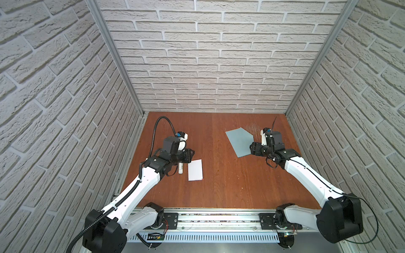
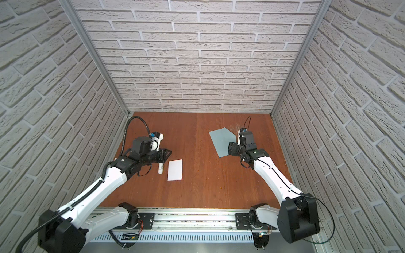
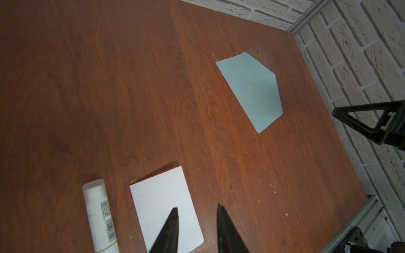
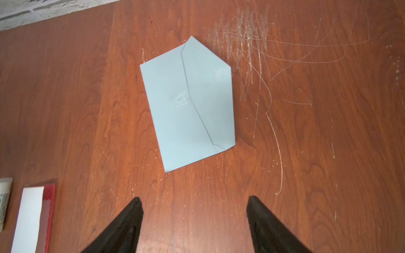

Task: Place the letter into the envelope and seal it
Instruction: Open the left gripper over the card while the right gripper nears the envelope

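Observation:
The envelope's pocket should stay free for the letter, so my right gripper will next grab the envelope by its flap edge [image 4: 232, 105], beyond the seam line [image 4: 194, 103].
The letter [image 1: 195, 169] [image 2: 175, 169] is a white card lying flat on the left of the table; a red strip shows along one edge in the right wrist view [image 4: 49, 210]. My left gripper [image 1: 190, 154] [image 3: 197, 208] hovers over its far end, open, with nothing between the fingers. In the left wrist view one fingertip [image 3: 174, 213] overlaps the letter [image 3: 162, 203]. The light blue envelope [image 1: 240, 140] [image 2: 221, 140] [image 4: 188, 105] lies flat at the back right, a seam line showing. My right gripper [image 1: 252, 149] [image 4: 194, 199] stands wide open and empty at its near right corner.
A white glue stick [image 1: 180, 168] [image 3: 98, 216] lies just left of the letter, under the left wrist. The wooden table [image 1: 230, 186] is scratched beside the envelope [image 4: 247, 43]. Brick walls close in on three sides, and a metal rail [image 1: 219, 219] runs along the front.

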You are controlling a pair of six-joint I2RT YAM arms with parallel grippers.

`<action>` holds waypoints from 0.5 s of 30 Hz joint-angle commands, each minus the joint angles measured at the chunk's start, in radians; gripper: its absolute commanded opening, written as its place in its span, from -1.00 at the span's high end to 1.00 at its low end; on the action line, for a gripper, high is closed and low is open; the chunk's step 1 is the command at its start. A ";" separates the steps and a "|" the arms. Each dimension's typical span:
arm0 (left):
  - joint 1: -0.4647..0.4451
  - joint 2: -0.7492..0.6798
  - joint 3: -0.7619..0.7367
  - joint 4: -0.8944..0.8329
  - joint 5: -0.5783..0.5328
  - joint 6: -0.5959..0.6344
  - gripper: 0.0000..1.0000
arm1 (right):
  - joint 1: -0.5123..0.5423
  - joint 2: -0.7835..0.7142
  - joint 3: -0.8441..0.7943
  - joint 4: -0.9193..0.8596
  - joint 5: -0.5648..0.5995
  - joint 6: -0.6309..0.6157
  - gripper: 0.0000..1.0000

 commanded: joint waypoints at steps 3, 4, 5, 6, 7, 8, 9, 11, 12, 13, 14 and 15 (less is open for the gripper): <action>-0.032 0.143 0.014 0.238 0.033 0.010 0.36 | -0.136 0.107 0.025 0.195 -0.127 0.080 -0.54; -0.035 0.174 0.026 0.247 0.039 0.007 0.37 | -0.157 0.138 0.033 0.213 -0.143 0.091 -0.54; -0.038 0.205 0.041 0.258 0.047 0.006 0.36 | -0.173 0.163 0.040 0.228 -0.153 0.097 -0.54; -0.044 0.233 0.052 0.272 0.055 0.006 0.36 | -0.188 0.192 0.047 0.248 -0.163 0.103 -0.54; -0.048 0.254 0.057 0.287 0.060 0.006 0.37 | -0.200 0.219 0.055 0.267 -0.173 0.111 -0.53; -0.051 0.275 0.062 0.308 0.067 0.003 0.36 | -0.208 0.248 0.064 0.280 -0.177 0.117 -0.52; -0.054 0.296 0.065 0.328 0.074 0.000 0.36 | -0.216 0.280 0.078 0.288 -0.185 0.122 -0.50; -0.059 0.331 0.072 0.368 0.092 -0.004 0.36 | -0.227 0.345 0.114 0.295 -0.205 0.118 -0.49; -0.062 0.348 0.075 0.386 0.098 -0.005 0.36 | -0.232 0.378 0.133 0.295 -0.215 0.114 -0.47; -0.064 0.362 0.079 0.401 0.105 -0.007 0.36 | -0.236 0.408 0.150 0.299 -0.225 0.112 -0.46; -0.066 0.376 0.083 0.412 0.109 -0.007 0.36 | -0.240 0.432 0.161 0.308 -0.241 0.111 -0.44; -0.068 0.390 0.088 0.422 0.114 -0.009 0.36 | -0.244 0.455 0.172 0.318 -0.259 0.110 -0.43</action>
